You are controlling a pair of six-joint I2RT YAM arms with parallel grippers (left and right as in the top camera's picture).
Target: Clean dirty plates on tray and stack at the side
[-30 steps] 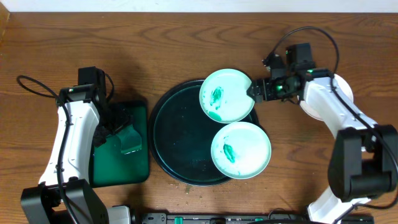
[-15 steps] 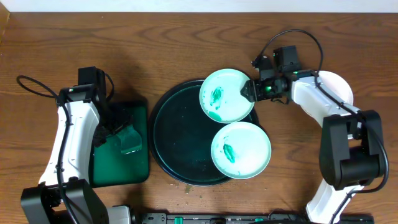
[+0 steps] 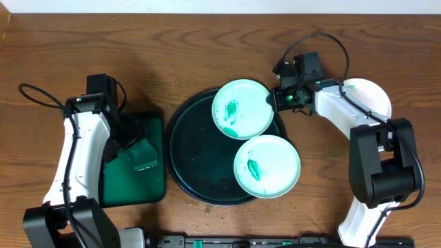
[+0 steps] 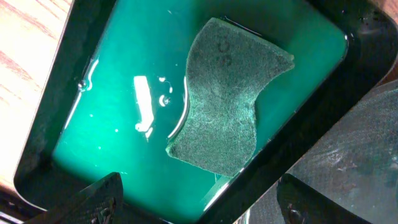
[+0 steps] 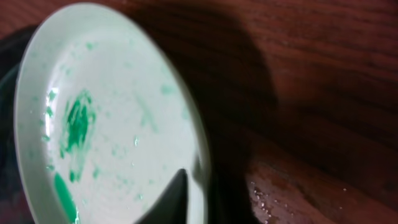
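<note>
The green sponge should next be grabbed by my left gripper across its narrow middle [image 3: 142, 149] [image 4: 222, 104]. That will leave a broad end of the sponge free to clean dirty plates.
The round black tray [image 3: 193, 158] holds two dirty plates. The far plate [image 3: 240, 109] is white with green smears and leans over the tray's back right rim. My right gripper [image 3: 277, 100] is shut on its right edge. In the right wrist view this plate [image 5: 106, 118] fills the left side, and one dark fingertip [image 5: 173, 198] lies on its top face beside the rim; the other finger is just outside the rim. The near plate [image 3: 267, 166] lies flat on the tray's front right. My left gripper [image 3: 140, 153] hangs open over the green sponge [image 4: 227, 106].
The sponge lies in green water in a small rectangular green tray [image 3: 131, 182] to the left of the round tray. A third white plate [image 3: 375, 96] rests on the wooden table at the far right, partly under my right arm. Water drops [image 5: 264, 199] wet the table.
My right gripper has reached the far plate's right edge and shut on it. The plate has shifted a little to the left. The left arm has not moved.
</note>
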